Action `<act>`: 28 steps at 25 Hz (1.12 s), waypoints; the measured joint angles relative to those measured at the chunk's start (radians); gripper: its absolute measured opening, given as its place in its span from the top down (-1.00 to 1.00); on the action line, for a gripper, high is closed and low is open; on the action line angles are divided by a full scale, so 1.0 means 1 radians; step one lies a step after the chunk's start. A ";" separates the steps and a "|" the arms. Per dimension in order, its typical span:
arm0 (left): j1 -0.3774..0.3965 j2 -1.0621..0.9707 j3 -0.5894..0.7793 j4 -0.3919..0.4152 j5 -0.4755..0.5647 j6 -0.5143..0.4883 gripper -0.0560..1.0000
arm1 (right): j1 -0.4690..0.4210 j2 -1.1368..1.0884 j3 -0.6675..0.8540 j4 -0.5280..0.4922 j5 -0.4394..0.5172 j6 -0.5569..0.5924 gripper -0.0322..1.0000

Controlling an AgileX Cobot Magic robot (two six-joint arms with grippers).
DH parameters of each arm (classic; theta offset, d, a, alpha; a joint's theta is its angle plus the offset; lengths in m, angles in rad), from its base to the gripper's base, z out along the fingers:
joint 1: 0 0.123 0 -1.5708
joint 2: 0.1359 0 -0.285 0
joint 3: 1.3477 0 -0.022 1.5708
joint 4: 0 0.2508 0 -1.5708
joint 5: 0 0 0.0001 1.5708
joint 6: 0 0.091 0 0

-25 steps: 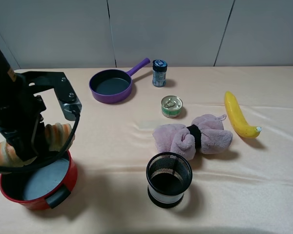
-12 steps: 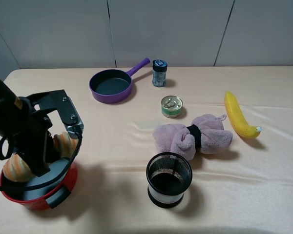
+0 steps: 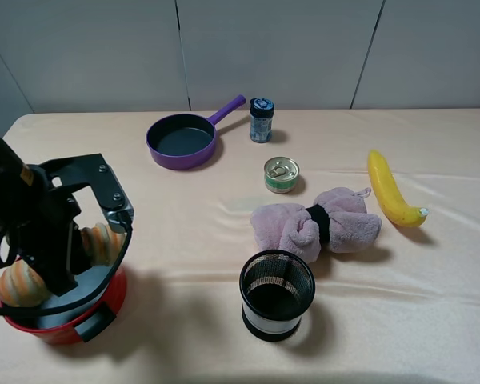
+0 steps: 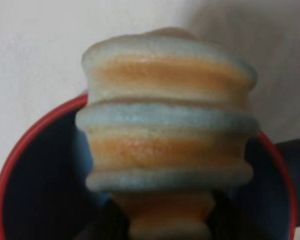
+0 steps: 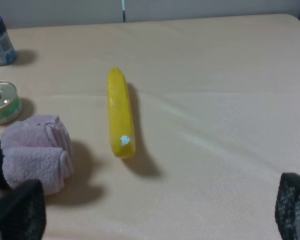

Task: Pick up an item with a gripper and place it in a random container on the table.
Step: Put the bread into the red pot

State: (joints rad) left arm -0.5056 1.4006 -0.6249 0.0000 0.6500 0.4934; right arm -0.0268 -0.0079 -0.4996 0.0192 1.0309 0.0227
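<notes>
The striped bread roll is over the opening of the red pot (image 3: 118, 290) (image 4: 45, 175) in both views, with one end past the rim, and would rest inside, so my left gripper should now release the roll.
My left gripper (image 3: 56, 268) is shut on the middle of the tan-and-orange striped bread roll (image 3: 102, 242) and holds it crosswise over the red pot (image 3: 118, 290) at the table's front left, the roll's ends about level with the rim. In the left wrist view the ridged roll (image 4: 167, 145) fills the middle, with the pot's red rim (image 4: 21, 145) and dark inside behind it. My right gripper (image 5: 155, 215) is open and empty above the beige cloth table (image 3: 192, 232); only its dark fingertips (image 5: 15, 210) show.
A black mesh cup (image 3: 277, 294) stands at front centre. A pink towel bundled with a black band (image 3: 316, 224) and a yellow banana (image 3: 392, 192) lie to the right. A green can (image 3: 282, 174), a blue jar (image 3: 261, 120) and a purple frying pan (image 3: 182, 140) stand further back.
My left gripper has come down with the bread roll, from above the pot to about rim level. Nothing else has moved.
</notes>
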 joint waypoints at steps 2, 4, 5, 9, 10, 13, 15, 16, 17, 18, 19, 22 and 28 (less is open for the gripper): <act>0.000 0.000 0.000 0.000 0.006 -0.002 0.39 | 0.000 0.000 0.000 0.000 0.000 0.000 -0.41; 0.000 0.000 0.000 0.000 0.007 -0.003 0.28 | 0.000 0.000 0.000 0.000 0.000 0.000 -0.41; 0.000 0.000 0.000 0.000 0.007 -0.004 0.19 | 0.000 0.000 0.000 0.000 0.000 0.000 -0.41; 0.000 0.000 0.000 0.028 0.009 -0.031 -0.31 | 0.000 0.000 0.000 0.000 0.000 0.000 -0.41; 0.000 0.000 0.000 0.033 0.009 -0.038 -0.42 | 0.000 0.000 0.000 0.000 0.000 0.000 -0.41; 0.000 0.000 0.000 0.036 0.009 -0.063 -0.75 | 0.000 0.000 0.000 0.000 0.000 0.000 -0.41; 0.000 0.000 0.000 0.042 0.008 -0.081 -0.86 | 0.000 0.000 0.000 0.000 0.000 0.000 -0.41; 0.000 0.000 0.000 0.045 0.006 -0.090 -0.90 | 0.000 0.000 0.000 0.000 0.000 0.000 -0.41; 0.000 0.000 0.000 0.045 0.005 -0.095 -0.92 | 0.000 0.000 0.000 0.000 0.000 0.000 -0.41; 0.000 0.000 0.000 0.046 0.004 -0.098 -0.93 | 0.000 0.000 0.000 0.000 0.000 0.000 -0.41; 0.000 0.000 0.000 0.046 0.004 -0.101 -0.94 | 0.000 0.000 0.000 0.000 0.000 0.000 -0.41; 0.000 0.000 -0.019 0.046 0.009 -0.106 -0.94 | 0.000 0.000 0.000 0.000 0.000 0.000 -0.41; 0.000 0.001 -0.118 0.016 0.110 -0.118 -0.95 | 0.000 0.000 0.000 0.000 0.000 0.000 -0.41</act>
State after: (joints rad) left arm -0.5056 1.4015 -0.7432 0.0160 0.7604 0.3754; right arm -0.0268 -0.0079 -0.4996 0.0192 1.0309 0.0227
